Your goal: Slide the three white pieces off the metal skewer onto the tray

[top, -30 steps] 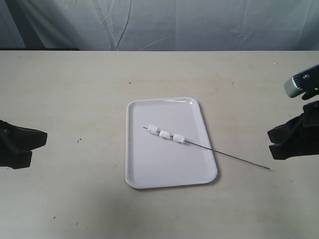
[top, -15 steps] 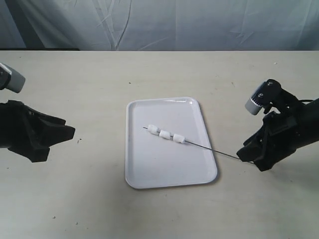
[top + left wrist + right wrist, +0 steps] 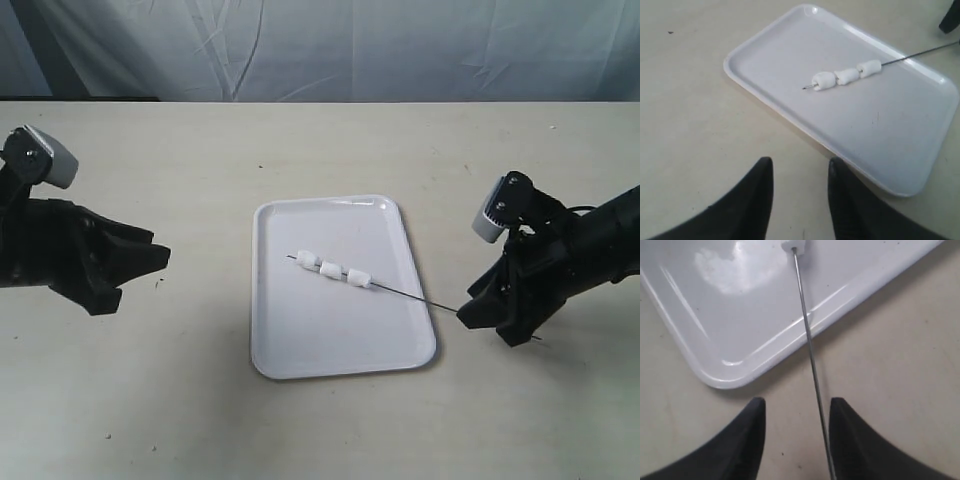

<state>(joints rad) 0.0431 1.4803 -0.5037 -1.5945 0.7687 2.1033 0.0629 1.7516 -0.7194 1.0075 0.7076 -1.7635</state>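
Next, my right gripper grabs the metal skewer by the bare middle (image 3: pixel 447 307) (image 3: pixel 818 395) of its shaft, so the three white pieces stay free to slide off.
The white tray (image 3: pixel 343 287) lies mid-table. On it rest three white pieces (image 3: pixel 331 268) threaded on the thin metal skewer (image 3: pixel 410 295), whose bare end runs off the tray's right rim onto the table. In the right wrist view the skewer (image 3: pixel 810 345) passes between my open right gripper's (image 3: pixel 796 407) fingers, close to one of them, and one piece (image 3: pixel 794 245) shows at the frame edge. My right gripper (image 3: pixel 470 312) sits over the skewer's outer end. My left gripper (image 3: pixel 155 257) is open, left of the tray, holding nothing. The left wrist view shows the pieces (image 3: pixel 846 76), the tray (image 3: pixel 765 60) and the open gripper (image 3: pixel 800 167).
The beige table (image 3: pixel 320 150) stretches all around the tray. A grey cloth backdrop (image 3: pixel 320 45) hangs behind its far edge. Small dark specks (image 3: pixel 158 283) mark the table left of the tray.
Both arms have come in from the frame edges toward the tray. The right gripper has lowered over the skewer's outer end. The skewer and pieces have not moved.
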